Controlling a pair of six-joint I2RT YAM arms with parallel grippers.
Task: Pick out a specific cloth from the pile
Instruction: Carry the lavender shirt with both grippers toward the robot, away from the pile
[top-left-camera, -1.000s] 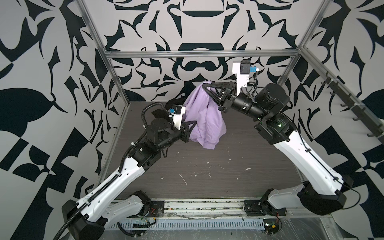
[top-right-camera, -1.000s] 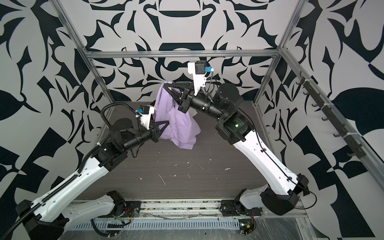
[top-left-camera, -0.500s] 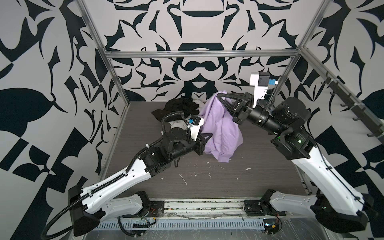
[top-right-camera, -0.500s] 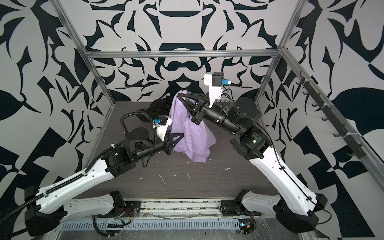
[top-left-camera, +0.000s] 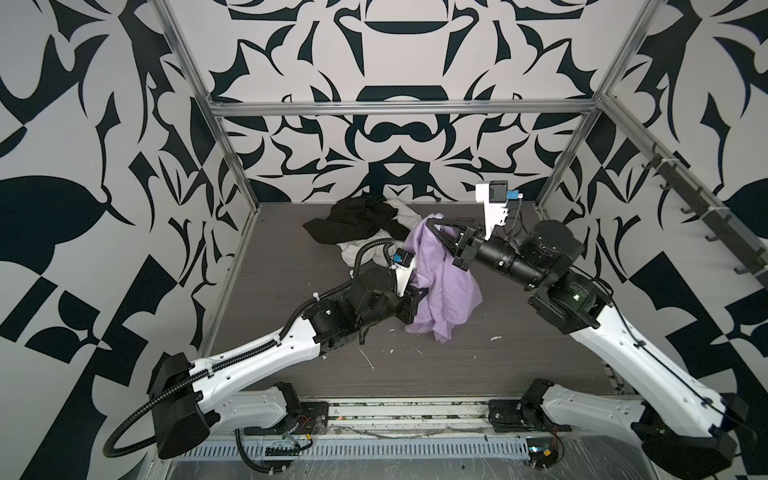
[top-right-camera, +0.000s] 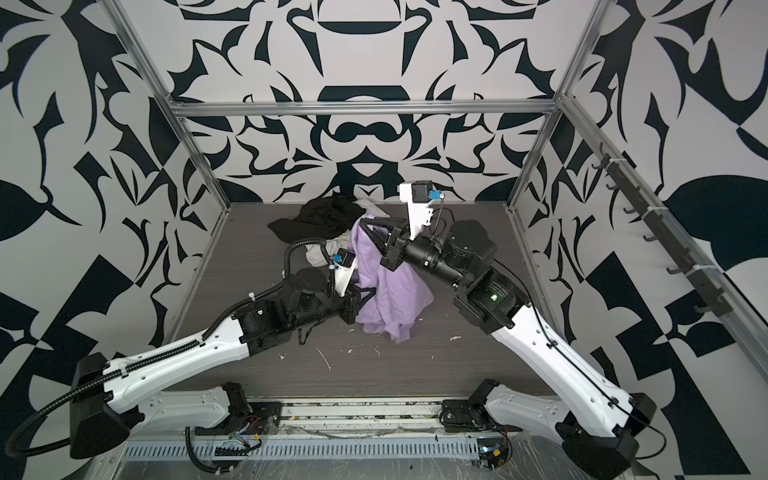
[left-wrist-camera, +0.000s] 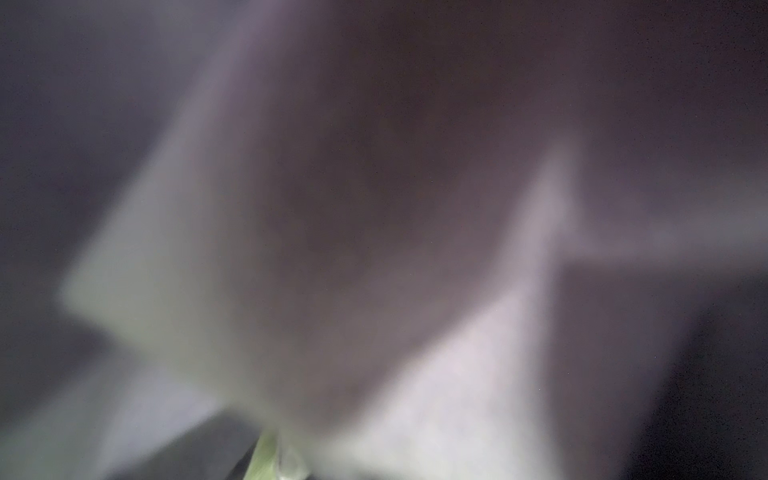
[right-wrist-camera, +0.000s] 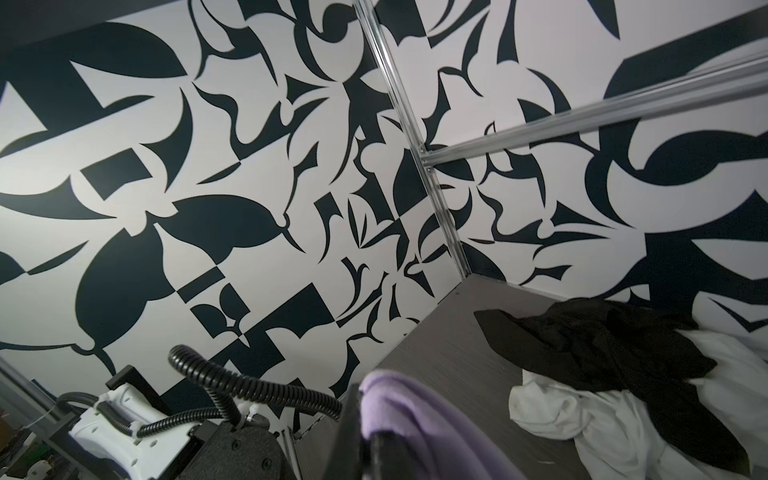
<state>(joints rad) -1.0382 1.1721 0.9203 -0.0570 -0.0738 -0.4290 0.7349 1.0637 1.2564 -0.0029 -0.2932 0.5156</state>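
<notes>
My left gripper holds the cloth high, its folds hanging steeply above the tabletop, and must lower it before releasing.
The cloth (top-left-camera: 446, 286) (top-right-camera: 395, 291), lavender and wrinkled, hangs in both top views between my two arms, and its lowest folds reach down to about the tabletop. My right gripper (top-left-camera: 432, 224) (top-right-camera: 365, 224) is shut on its top edge. The right wrist view shows the purple fabric (right-wrist-camera: 419, 419) pinched at that gripper (right-wrist-camera: 365, 415). My left gripper (top-left-camera: 417, 293) (top-right-camera: 368, 297) is shut on the cloth's left side, its fingertips buried in the folds. Blurred lavender fabric (left-wrist-camera: 457, 374) fills the left wrist view. Behind lies the pile: a black cloth (top-left-camera: 357, 220) (right-wrist-camera: 602, 345) on a white cloth (top-left-camera: 361, 249) (right-wrist-camera: 623, 428).
The dark wood-grain tabletop (top-left-camera: 519, 353) has small white scraps (top-left-camera: 368, 359) near its front. Patterned walls and metal frame posts (top-left-camera: 232, 166) enclose it on three sides. A rail with hooks (top-left-camera: 706, 208) runs along the right wall.
Both arms carried the lavender cloth away from the pile, to the right and toward the front. The right gripper dropped lower, so the cloth hangs nearer the table. The pile now shows behind it.
</notes>
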